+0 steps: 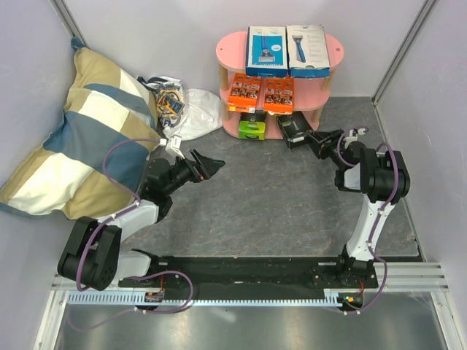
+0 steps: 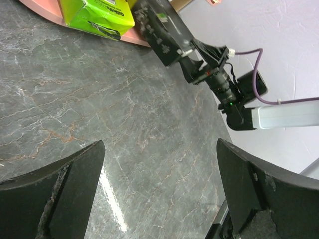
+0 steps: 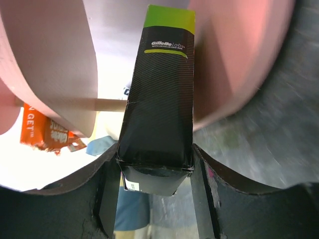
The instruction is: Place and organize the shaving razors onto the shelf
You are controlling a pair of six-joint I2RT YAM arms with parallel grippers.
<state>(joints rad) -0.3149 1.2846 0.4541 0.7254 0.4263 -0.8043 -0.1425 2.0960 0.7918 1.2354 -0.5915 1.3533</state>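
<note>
The black box [image 1: 295,130] is slanted, with its near end over the floor past the shelf's bottom board, so the right gripper should move about 8 cm to the left and about 5 cm outward to bring it onto that board before letting go.
The pink shelf [image 1: 228,51] stands at the back. Its top board carries a blue box [image 1: 265,49] and a white box [image 1: 306,49]. Two orange cards [image 1: 244,91] [image 1: 279,93] lie on the middle board, and a lime-green box [image 1: 252,128] sits on the bottom one. My right gripper [image 1: 310,137] is shut on a black box [image 1: 295,130] at the right of the bottom tier. In the right wrist view the fingers [image 3: 107,194] press both sides of the black box [image 3: 159,99], which points in between the pink boards [image 3: 55,59]. My left gripper [image 1: 211,164] hangs open over the floor, holding nothing.
A large patchwork pillow [image 1: 80,124] leans in the left corner. A white plastic bag [image 1: 186,106] of small items lies beside the shelf's left end. Walls close in at the back and on both sides. The left wrist view shows marbled floor [image 2: 124,124] between its fingers.
</note>
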